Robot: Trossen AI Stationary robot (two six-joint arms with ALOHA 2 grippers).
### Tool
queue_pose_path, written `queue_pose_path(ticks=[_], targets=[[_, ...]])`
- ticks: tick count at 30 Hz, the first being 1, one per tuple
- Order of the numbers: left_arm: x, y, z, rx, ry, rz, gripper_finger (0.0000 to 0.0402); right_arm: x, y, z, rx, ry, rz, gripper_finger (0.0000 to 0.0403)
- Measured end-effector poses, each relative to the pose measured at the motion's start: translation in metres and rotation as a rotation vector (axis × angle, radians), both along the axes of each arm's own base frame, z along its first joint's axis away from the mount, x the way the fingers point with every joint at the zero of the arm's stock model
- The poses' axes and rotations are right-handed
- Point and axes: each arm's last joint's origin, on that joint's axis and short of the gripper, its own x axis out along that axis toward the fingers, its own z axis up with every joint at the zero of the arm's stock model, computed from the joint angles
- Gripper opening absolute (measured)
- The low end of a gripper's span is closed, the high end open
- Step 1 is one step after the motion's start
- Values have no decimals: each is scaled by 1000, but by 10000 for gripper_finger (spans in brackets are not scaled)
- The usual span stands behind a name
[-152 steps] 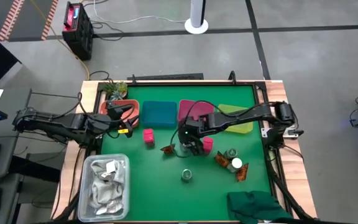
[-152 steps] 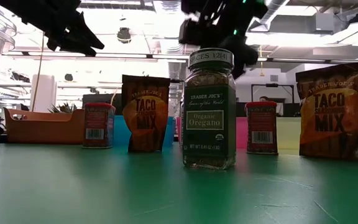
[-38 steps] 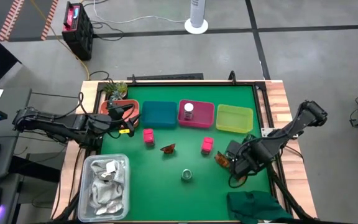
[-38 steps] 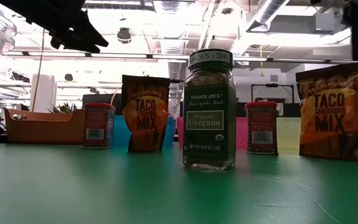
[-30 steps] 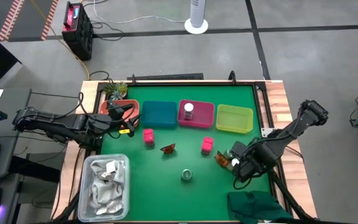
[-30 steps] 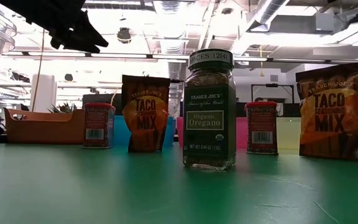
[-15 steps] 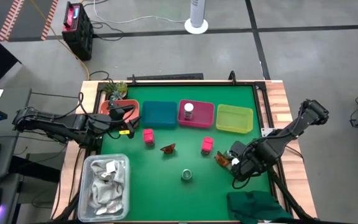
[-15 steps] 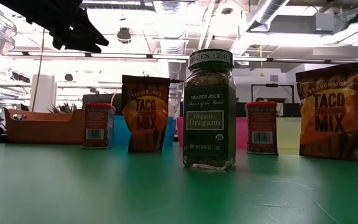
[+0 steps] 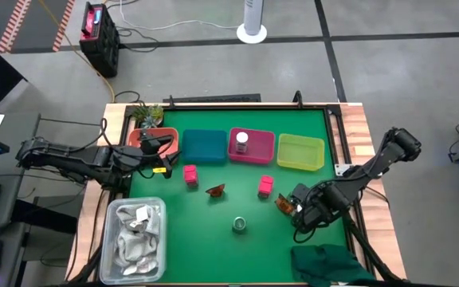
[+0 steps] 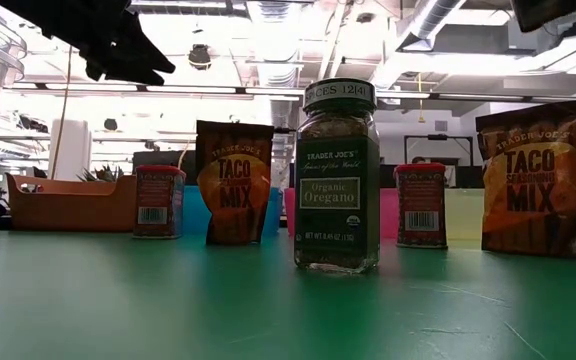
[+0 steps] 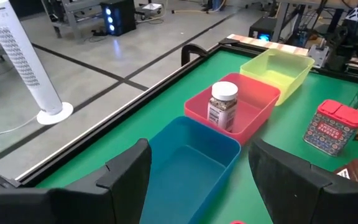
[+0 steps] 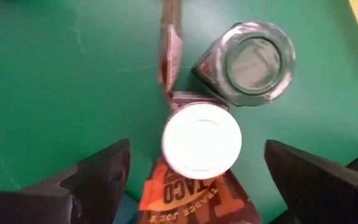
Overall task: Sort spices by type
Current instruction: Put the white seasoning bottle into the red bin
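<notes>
In the right wrist view my right gripper's fingers are still above the white cap (image 12: 202, 140), so it is too early to close, and the gripper lowers first.
My right gripper (image 9: 302, 210) (image 12: 197, 152) hangs open over a cluster near the table's right edge, touching nothing. Its fingers are still above a white-capped jar (image 12: 201, 140), with a round greenish glass jar (image 12: 252, 61) and two orange-brown packets (image 12: 169, 53) (image 12: 185, 196) beside it. A second white-capped jar (image 9: 241, 142) (image 11: 224, 106) stands in the pink bin (image 9: 258, 155). Two red spice tins (image 9: 190, 174) (image 9: 266, 186), another packet (image 9: 215, 190) and another greenish jar (image 9: 239, 226) (image 10: 336, 180) stand on the green mat. My left gripper (image 9: 163, 148) (image 11: 201, 165) waits open by the blue bin (image 9: 204, 147).
An orange-red bin (image 9: 148, 137) and a yellow-green bin (image 9: 301, 151) flank the blue and pink ones along the far side. A clear tub of grey cloth (image 9: 138, 231) sits at the near left, a dark green cloth (image 9: 329, 263) at the near right. Bare mat lies in the middle.
My right gripper has stayed above the cluster by the right edge. A white-capped jar still stands in the pink bin; the other spices have stayed where they were.
</notes>
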Motion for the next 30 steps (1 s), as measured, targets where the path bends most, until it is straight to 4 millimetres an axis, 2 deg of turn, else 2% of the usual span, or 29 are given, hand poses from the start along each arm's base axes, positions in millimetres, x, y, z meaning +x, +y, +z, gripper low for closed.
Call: queue_pose_path(ticks=[7, 11, 15, 23, 30], targets=[[0, 0, 0, 0, 1, 0, 256, -1, -1, -20, 5, -7, -3, 399], [0, 0, 0, 0, 1, 0, 256, -1, -3, -27, 6, -3, -20, 384], [0, 0, 0, 1, 1, 0, 256, 0, -8, -31, 13, 15, -30, 348], [0, 0, 0, 6, 6, -2, 256, 3, -13, -32, 39, 42, -19, 236], [0, 0, 0, 7, 7, -2, 256, 1, -16, -32, 38, 80, -7, 232]])
